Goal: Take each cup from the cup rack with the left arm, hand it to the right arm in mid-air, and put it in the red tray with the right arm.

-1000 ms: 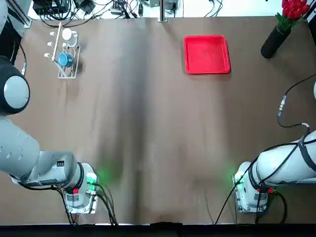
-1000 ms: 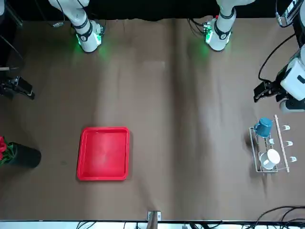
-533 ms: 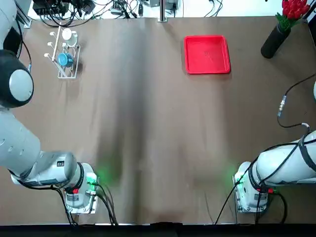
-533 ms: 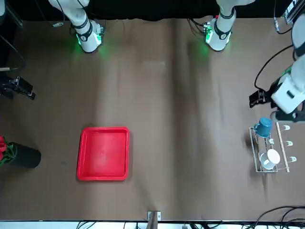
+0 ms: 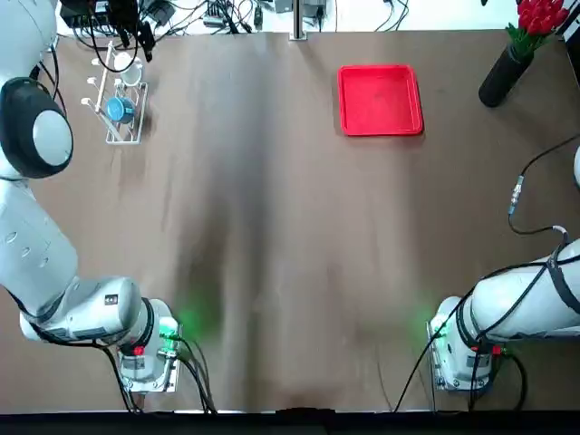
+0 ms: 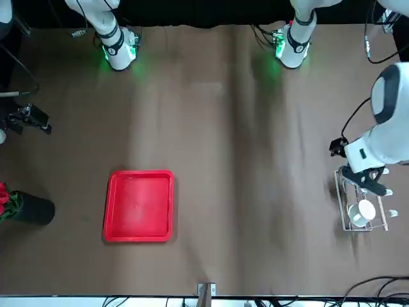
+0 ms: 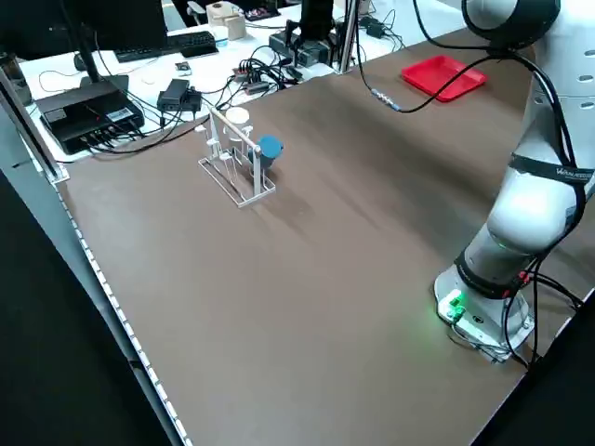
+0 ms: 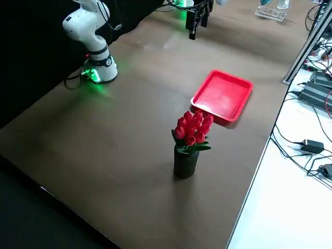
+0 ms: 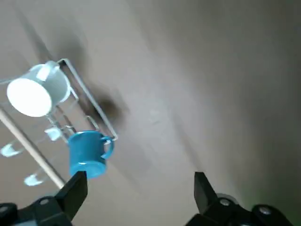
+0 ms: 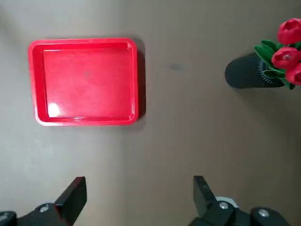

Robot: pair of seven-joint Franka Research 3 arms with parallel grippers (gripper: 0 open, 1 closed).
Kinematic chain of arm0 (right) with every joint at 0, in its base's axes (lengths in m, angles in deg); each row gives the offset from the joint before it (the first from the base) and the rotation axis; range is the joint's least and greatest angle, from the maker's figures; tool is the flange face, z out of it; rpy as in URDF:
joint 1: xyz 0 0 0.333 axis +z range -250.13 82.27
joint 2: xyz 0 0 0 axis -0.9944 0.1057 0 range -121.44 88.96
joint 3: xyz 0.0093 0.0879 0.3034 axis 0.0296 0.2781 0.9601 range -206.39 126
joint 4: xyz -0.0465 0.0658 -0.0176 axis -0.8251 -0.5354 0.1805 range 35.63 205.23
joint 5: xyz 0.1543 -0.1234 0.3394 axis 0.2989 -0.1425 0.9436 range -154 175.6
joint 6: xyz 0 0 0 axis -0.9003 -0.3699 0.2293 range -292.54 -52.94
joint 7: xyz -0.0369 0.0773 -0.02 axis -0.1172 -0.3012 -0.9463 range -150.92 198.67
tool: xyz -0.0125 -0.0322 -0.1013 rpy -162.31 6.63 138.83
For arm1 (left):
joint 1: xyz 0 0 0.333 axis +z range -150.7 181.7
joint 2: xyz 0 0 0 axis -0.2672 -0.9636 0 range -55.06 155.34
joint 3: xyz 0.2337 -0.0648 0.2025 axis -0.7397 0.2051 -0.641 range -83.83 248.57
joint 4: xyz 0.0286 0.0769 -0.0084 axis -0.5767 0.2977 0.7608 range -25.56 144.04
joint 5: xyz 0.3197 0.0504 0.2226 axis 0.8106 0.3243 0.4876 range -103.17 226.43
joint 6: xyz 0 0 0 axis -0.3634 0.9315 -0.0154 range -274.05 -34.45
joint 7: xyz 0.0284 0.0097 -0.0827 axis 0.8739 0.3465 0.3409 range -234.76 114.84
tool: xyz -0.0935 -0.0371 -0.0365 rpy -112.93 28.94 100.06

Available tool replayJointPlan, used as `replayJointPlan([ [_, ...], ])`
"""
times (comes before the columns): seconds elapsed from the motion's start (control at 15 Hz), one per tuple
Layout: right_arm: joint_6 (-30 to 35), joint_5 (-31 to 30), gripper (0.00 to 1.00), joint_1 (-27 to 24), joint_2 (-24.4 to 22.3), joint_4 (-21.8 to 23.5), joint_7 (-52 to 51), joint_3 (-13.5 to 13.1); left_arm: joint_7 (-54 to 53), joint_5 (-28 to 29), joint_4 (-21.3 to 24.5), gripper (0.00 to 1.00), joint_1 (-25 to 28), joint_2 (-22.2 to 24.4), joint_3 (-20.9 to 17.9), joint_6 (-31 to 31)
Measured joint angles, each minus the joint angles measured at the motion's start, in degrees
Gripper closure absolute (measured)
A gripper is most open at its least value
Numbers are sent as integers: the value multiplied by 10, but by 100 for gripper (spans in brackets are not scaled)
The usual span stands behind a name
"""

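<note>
The open end of the blue cup is among the rack's wires. I will grab the blue cup with my left gripper next, across the sides of its free bottom end (image 9: 88,162).
The white wire cup rack (image 5: 124,134) stands at the table's far left corner. A blue cup (image 5: 118,110) and a white cup (image 5: 127,65) hang on its pegs. My left gripper (image 9: 138,197) hovers above the rack, open and holding nothing. Its wrist view shows the blue cup (image 9: 89,153), the white cup (image 9: 37,92) and the rack (image 9: 89,101) below it. In the front view the left gripper (image 6: 365,180) hides the blue cup. The red tray (image 5: 380,99) lies bare at the far right. High over the table near the tray (image 10: 84,80), my right gripper (image 10: 138,197) is open and holds nothing.
A black vase of red flowers (image 5: 507,72) stands at the far right corner, beside the tray. Cables and electronics (image 7: 102,107) lie on the white bench behind the rack. A loose cable (image 5: 518,190) hangs from the right arm.
My left arm has swung toward the far side and now hangs over the rack, covering the blue cup in the front view. The cups have not moved.
</note>
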Motion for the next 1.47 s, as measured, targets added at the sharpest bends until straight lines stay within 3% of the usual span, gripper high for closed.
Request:
replayJointPlan([
  [0.2,0,0,0,4,2,0,0,0,-43,72,55,0,-2,-1,1,-67],
  [0.47,0,0,0,12,4,0,0,0,-103,118,143,0,14,3,0,-186],
  [0.73,2,0,0,19,6,0,0,0,-245,137,230,0,72,26,0,-311],
  [1.0,3,0,0,21,6,0,0,0,-298,160,308,0,119,42,-1,-431],
  [1.47,3,0,0,22,6,0,0,0,-299,182,349,0,129,51,1,-460],
])
